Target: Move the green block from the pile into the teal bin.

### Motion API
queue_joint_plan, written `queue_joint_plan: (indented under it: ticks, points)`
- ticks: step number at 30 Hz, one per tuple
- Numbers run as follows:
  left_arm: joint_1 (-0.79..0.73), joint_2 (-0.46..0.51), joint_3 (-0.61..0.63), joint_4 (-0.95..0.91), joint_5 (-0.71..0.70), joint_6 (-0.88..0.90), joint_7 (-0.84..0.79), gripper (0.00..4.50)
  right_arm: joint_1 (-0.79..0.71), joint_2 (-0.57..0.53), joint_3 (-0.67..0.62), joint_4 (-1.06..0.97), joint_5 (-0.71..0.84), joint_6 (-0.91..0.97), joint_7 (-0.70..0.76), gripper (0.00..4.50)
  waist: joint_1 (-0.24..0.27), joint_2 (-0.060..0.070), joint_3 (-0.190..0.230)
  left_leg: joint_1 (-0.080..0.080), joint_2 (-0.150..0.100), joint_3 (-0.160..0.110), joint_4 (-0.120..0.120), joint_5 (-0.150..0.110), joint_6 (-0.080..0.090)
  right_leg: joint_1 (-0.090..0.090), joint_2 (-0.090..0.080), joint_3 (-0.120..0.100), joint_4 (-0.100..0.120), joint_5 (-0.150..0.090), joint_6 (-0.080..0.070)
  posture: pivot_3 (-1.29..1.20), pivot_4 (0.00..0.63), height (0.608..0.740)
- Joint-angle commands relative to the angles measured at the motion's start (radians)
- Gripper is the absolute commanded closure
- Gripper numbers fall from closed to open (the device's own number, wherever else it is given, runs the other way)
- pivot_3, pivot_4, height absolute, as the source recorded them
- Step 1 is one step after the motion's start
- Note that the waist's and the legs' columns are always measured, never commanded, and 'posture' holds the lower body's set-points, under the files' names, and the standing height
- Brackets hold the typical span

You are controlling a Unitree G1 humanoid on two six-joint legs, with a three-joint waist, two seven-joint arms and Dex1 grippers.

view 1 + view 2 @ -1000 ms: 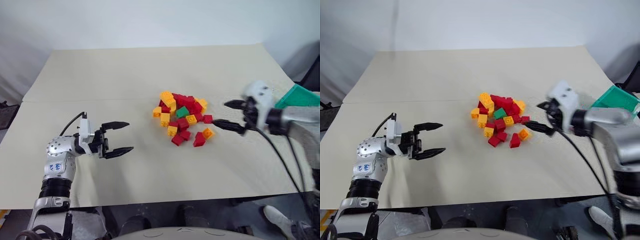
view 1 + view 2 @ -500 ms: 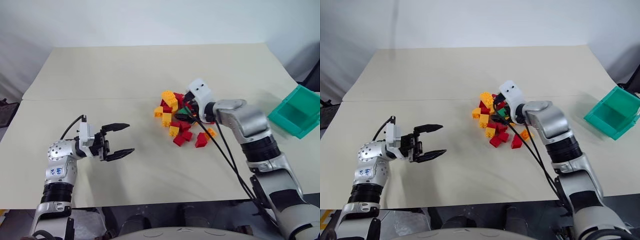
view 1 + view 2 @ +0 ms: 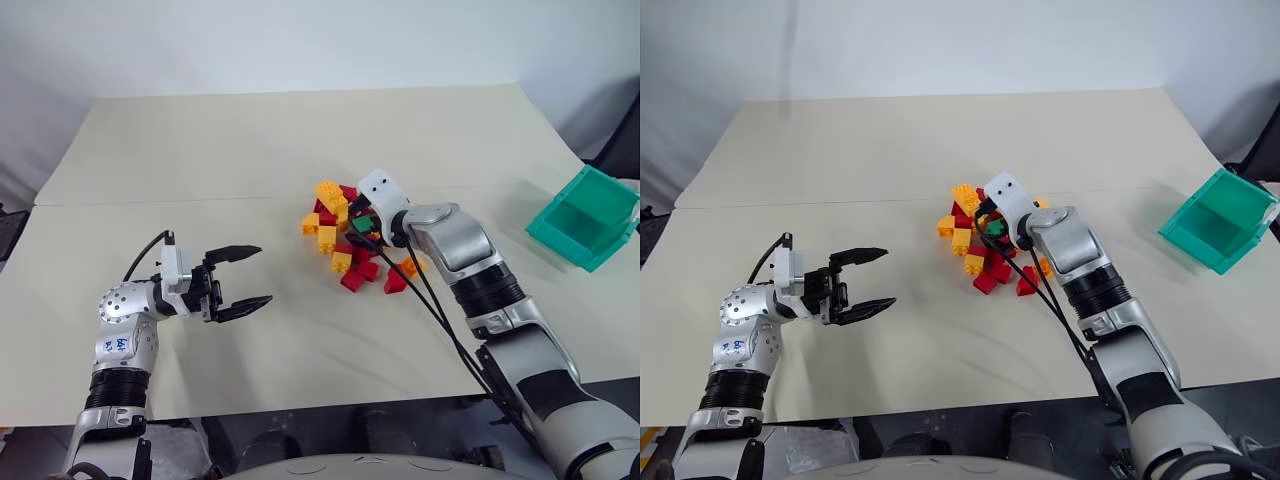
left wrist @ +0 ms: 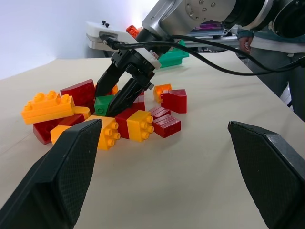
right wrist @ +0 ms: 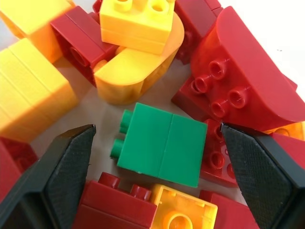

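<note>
The green block has my right gripper's fingers on either side of it in the wrist view, so the gripper needs to close on the block now.
The pile of red and yellow-orange bricks lies mid-table. The green block lies flat among them, studs sideways; it is also seen at green block. My right gripper reaches down into the pile, open, one finger on each side of the green block with gaps left. The left wrist view shows those black fingers planted beside the green block. The teal bin stands tilted at the far right. My left gripper hovers open and empty at the left, pointing toward the pile.
The beige table has a seam running across its middle and a front edge close to me. Black cables hang along my right arm. Red and yellow bricks crowd tightly around the green one.
My right arm has swung left from beside the teal bin and lowered its open gripper into the pile around the green block. The left gripper has stayed put.
</note>
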Motion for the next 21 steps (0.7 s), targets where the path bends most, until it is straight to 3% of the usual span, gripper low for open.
queue_joint_plan:
  ticks: [1,7,14,21]
  points:
    - [-0.005,0.006,0.009,-0.011,-0.011,-0.016,0.000,0.00,-0.001,0.003,-0.009,0.018,-0.017,0.003,0.008,0.50,0.000,0.000,0.000,0.000,0.000,0.000,0.000,0.000,0.000,0.000,0.000,0.000,0.000,0.000,0.000,0.00,0.150,0.740]
    - [-0.016,0.004,0.006,0.001,-0.010,-0.016,-0.003,0.00,0.005,0.005,-0.044,-0.011,-0.008,0.051,0.017,2.27,-0.001,0.000,0.000,0.002,0.000,0.001,0.000,0.000,0.000,0.001,0.000,0.001,0.000,0.000,0.000,0.00,0.150,0.740]
    - [-0.032,0.001,0.004,0.021,-0.008,-0.019,-0.008,0.00,0.010,-0.004,-0.087,-0.066,0.013,0.091,0.031,2.33,0.000,0.000,0.000,0.001,0.000,0.000,-0.001,0.000,0.000,0.001,0.000,0.001,0.000,0.000,0.000,0.00,0.150,0.740]
    - [-0.068,-0.025,-0.019,0.018,-0.013,-0.002,-0.011,0.00,0.080,-0.103,-0.243,-0.323,0.156,0.101,0.147,2.33,0.004,0.000,0.000,-0.001,0.000,-0.001,-0.001,0.000,0.000,-0.001,0.000,-0.001,-0.002,0.000,0.000,0.00,0.150,0.740]
